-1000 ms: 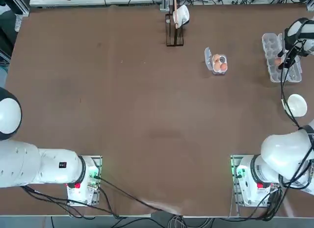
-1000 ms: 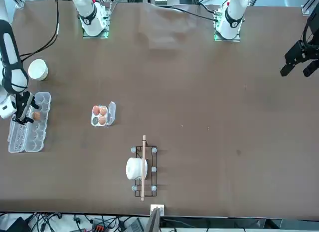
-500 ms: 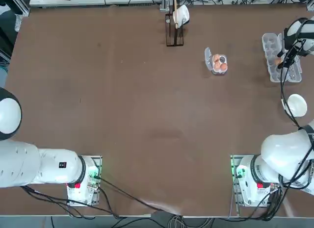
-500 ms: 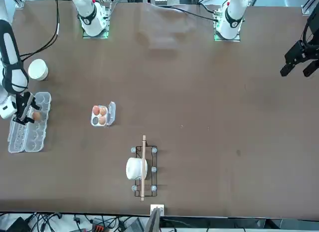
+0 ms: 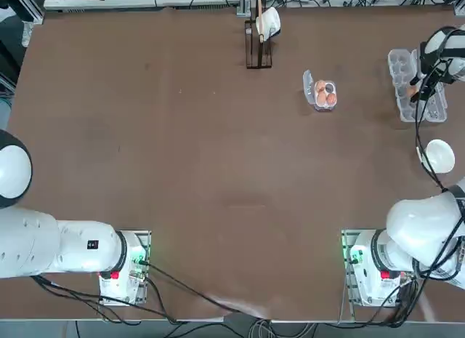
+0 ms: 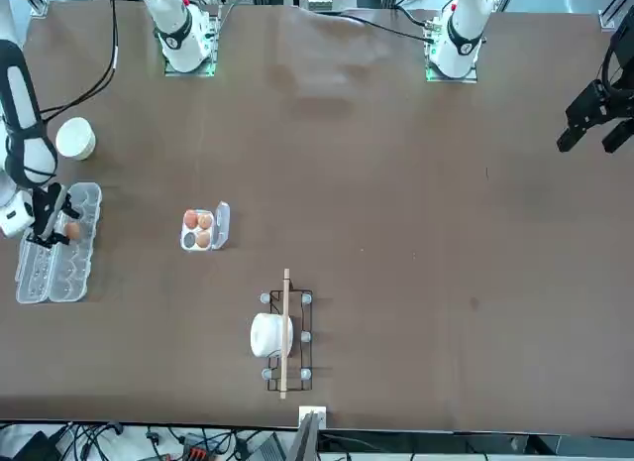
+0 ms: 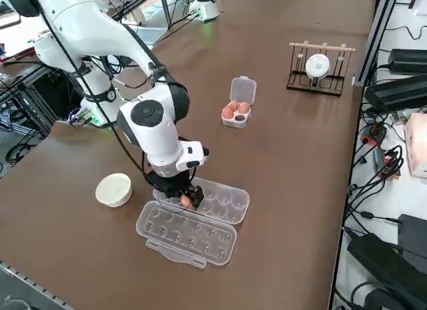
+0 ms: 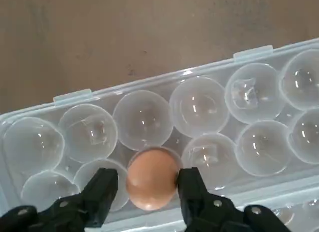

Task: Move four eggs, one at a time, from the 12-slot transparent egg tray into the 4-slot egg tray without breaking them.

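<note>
My right gripper grabs the sides of its exposed upper half (image 8: pixel 152 178) next, since the thin-shelled egg sits sunk in its cup (image 8: pixel 172 153).
The 12-slot transparent egg tray (image 5: pixel 401 65) (image 6: pixel 54 273) (image 7: pixel 223 200) (image 8: pixel 199 105) lies open at the table's right edge, its lid (image 7: pixel 187 233) flat beside it. One orange-brown egg (image 8: pixel 152 178) (image 7: pixel 185 201) (image 6: pixel 71 229) sits in a cup of it. My right gripper (image 8: pixel 147 178) (image 7: pixel 189 200) (image 5: pixel 418 91) is down over that cup, open, with a black finger on each side of the egg. One finger touches the shell and the other stands a sliver off. The 4-slot egg tray (image 5: pixel 308 85) (image 6: pixel 222 223) (image 7: pixel 243 90) holds three eggs (image 5: pixel 324 95); one cup is bare.
A white bowl (image 5: pixel 439 155) (image 7: pixel 113 189) stands just robot-side of the long tray, close to my arm. A wire rack with a white roll (image 5: pixel 259 40) (image 6: pixel 282 334) (image 7: pixel 319 65) stands at the far middle edge.
The fingers have drawn in closer around the egg. My arm has shifted only slightly over the long tray, and the egg has stayed in its cup.
</note>
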Robot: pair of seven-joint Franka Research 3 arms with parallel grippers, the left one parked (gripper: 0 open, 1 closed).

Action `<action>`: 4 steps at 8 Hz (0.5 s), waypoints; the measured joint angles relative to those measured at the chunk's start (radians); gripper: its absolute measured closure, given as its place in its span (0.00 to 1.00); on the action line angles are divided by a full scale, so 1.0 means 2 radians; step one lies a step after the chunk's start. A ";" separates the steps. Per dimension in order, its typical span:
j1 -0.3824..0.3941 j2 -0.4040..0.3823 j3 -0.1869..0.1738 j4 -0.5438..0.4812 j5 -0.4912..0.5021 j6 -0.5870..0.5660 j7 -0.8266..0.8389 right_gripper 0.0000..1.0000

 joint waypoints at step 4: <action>0.000 0.001 0.001 0.004 0.000 0.002 0.000 0.43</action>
